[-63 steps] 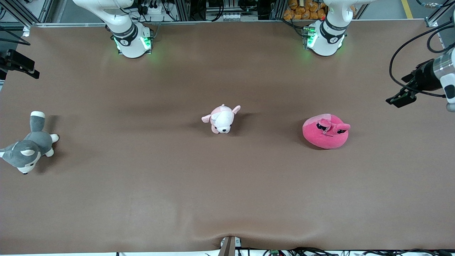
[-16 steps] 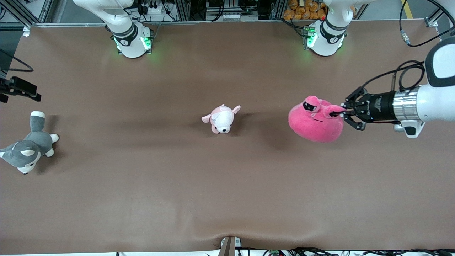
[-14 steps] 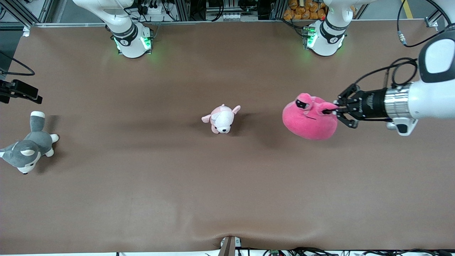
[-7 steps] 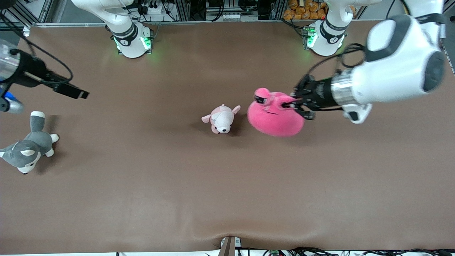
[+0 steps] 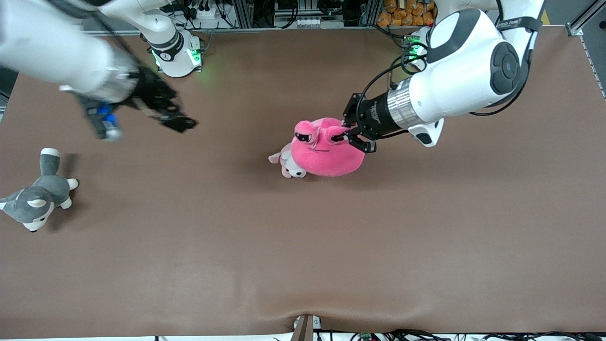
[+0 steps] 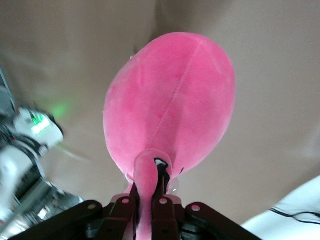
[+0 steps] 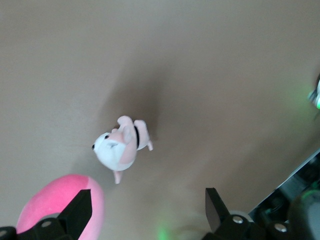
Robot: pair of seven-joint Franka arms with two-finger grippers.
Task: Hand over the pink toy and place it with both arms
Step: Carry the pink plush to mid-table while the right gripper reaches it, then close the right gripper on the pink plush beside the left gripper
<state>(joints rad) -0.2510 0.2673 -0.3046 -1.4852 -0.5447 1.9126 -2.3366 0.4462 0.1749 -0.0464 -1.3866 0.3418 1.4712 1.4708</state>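
I should next grab the pink toy (image 5: pixel 326 152) with my right gripper by its free stalk (image 5: pixel 305 131) to take it over.
The pink toy (image 5: pixel 326 152) hangs in the air over the middle of the table, above the pale puppy plush. My left gripper (image 5: pixel 344 136) is shut on one of its stalks; in the left wrist view the stalk (image 6: pixel 145 200) runs between the fingers and the round body (image 6: pixel 172 100) hangs below. My right gripper (image 5: pixel 177 121) is open and empty, up over the table near the right arm's base. Its wrist view shows the two fingertips (image 7: pixel 80 210) wide apart, with an edge of the pink toy (image 7: pixel 55 202) in sight.
A small pale pink-and-white puppy plush (image 5: pixel 289 166) lies mid-table, partly hidden under the pink toy; it shows whole in the right wrist view (image 7: pixel 120 147). A grey-and-white husky plush (image 5: pixel 35 199) lies at the right arm's end of the table.
My left gripper took the pink toy by a stalk, lifted it and carried it toward the table's middle, over the puppy. My right arm swung in from its end toward the middle.
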